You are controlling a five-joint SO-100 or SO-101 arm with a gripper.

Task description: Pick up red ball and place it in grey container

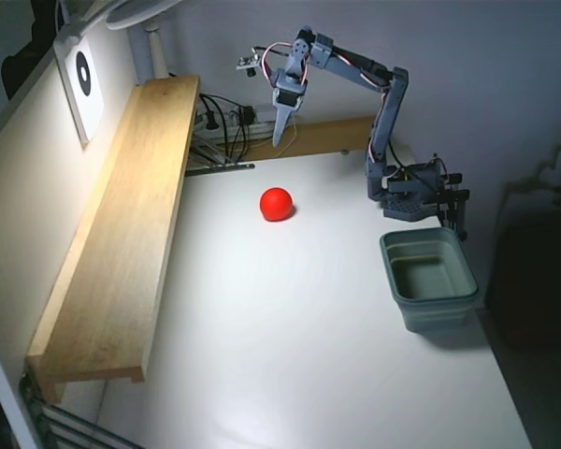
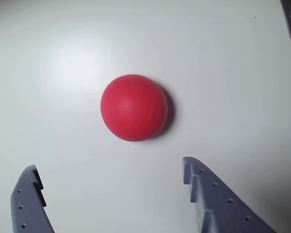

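Observation:
My gripper grabs the red ball by its round body [image 1: 276, 204] next, to place it in the grey container [image 1: 428, 278].
The red ball [image 1: 276, 203] lies on the white table, left of the arm's base in the fixed view. In the wrist view the ball [image 2: 134, 108] sits just ahead of the gap between the two blue fingers. My gripper [image 1: 280, 134] hangs above and behind the ball, pointing down, apart from it. In the wrist view the gripper [image 2: 109, 170] is open and empty. The grey container [image 1: 428, 278] stands empty at the right edge of the table, in front of the arm's base.
A long wooden shelf [image 1: 122, 234] runs along the left side. Cables and a power strip [image 1: 226, 120] lie at the back. The arm's base [image 1: 413, 192] is clamped at the right edge. A lamp [image 1: 140, 14] stands at the back left.

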